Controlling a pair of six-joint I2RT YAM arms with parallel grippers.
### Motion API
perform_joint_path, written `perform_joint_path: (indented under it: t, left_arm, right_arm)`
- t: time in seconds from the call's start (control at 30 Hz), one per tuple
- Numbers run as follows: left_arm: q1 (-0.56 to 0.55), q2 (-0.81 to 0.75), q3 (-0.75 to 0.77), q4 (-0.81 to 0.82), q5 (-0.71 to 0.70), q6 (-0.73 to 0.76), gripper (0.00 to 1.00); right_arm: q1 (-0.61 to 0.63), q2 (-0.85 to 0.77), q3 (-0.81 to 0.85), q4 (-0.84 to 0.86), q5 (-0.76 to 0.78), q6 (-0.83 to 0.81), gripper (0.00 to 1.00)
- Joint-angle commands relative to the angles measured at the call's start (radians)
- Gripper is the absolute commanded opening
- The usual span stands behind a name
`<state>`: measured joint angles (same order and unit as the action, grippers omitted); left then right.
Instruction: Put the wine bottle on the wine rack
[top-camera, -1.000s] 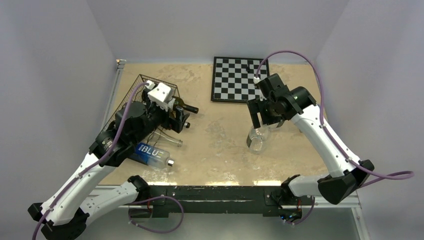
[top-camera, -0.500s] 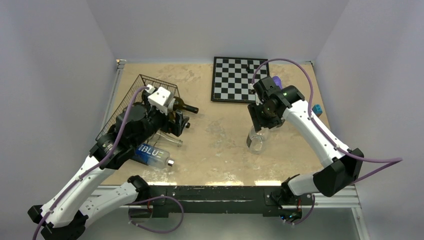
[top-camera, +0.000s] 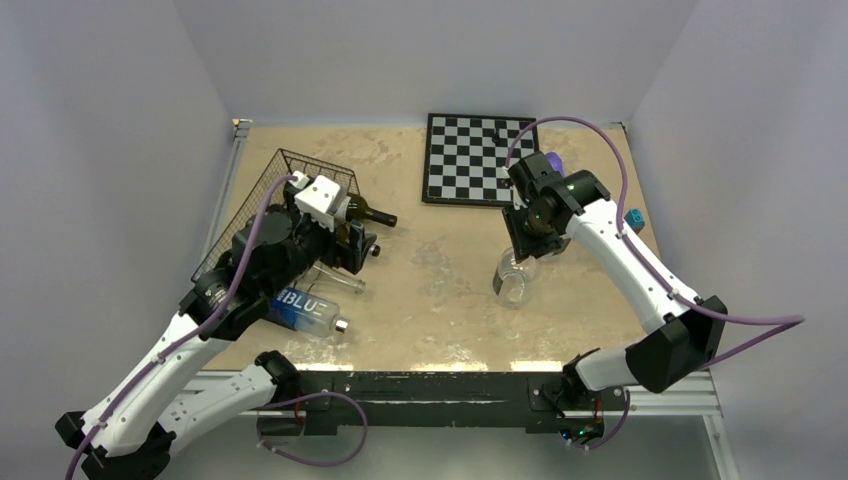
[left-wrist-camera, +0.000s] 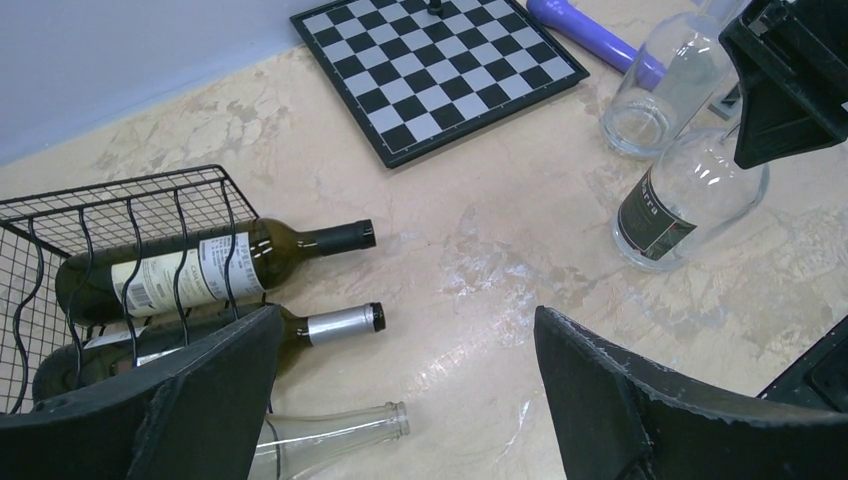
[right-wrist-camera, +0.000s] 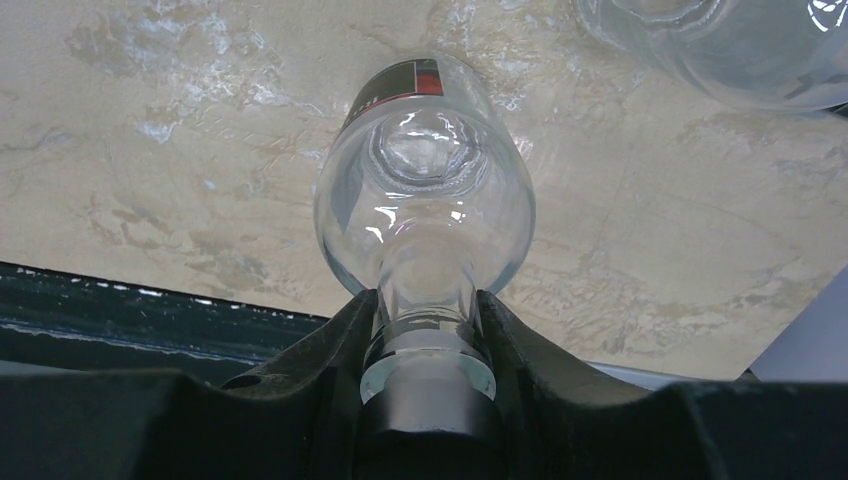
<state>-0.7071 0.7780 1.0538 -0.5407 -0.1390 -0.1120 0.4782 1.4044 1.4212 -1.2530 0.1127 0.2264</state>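
I have my right gripper shut on both sides of the clear wine bottle's neck, so the bottle would come up if I lifted that gripper now.
A clear wine bottle (top-camera: 514, 280) with a dark label stands upright on the table right of centre. My right gripper (top-camera: 525, 248) is over it, and in the right wrist view both fingers of that gripper (right-wrist-camera: 425, 310) press against the neck of the bottle (right-wrist-camera: 425, 200). The black wire wine rack (top-camera: 262, 190) stands at the left and holds a green labelled bottle (left-wrist-camera: 200, 265) and a dark bottle with a silver-foil neck (left-wrist-camera: 335, 322). My left gripper (left-wrist-camera: 407, 312) hangs wide open just in front of the rack, holding nothing.
A clear bottle (left-wrist-camera: 340, 432) and a blue-labelled bottle (top-camera: 305, 308) also lie in the rack. A second clear bottle (left-wrist-camera: 665, 90) stands close to the held one. The chessboard (top-camera: 478, 158), a purple object (top-camera: 553, 160) and a small blue block (top-camera: 634, 217) sit at the back right.
The right arm has lowered over the clear bottle and its fingers have closed in on the neck. The left arm and the other bottles have stayed put.
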Motion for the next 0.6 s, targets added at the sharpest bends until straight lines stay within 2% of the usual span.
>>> perform_joint_path:
  t: [0.0, 0.57]
  left_arm:
    - [0.004, -0.018, -0.007, 0.016, -0.019, 0.005, 0.99]
    - [0.003, -0.028, -0.011, 0.016, -0.024, 0.011, 0.99]
  right_arm:
    - [0.0, -0.007, 0.049, 0.028, 0.015, 0.005, 0.0]
    - [0.0, -0.154, 0.171, 0.14, -0.16, 0.085, 0.0]
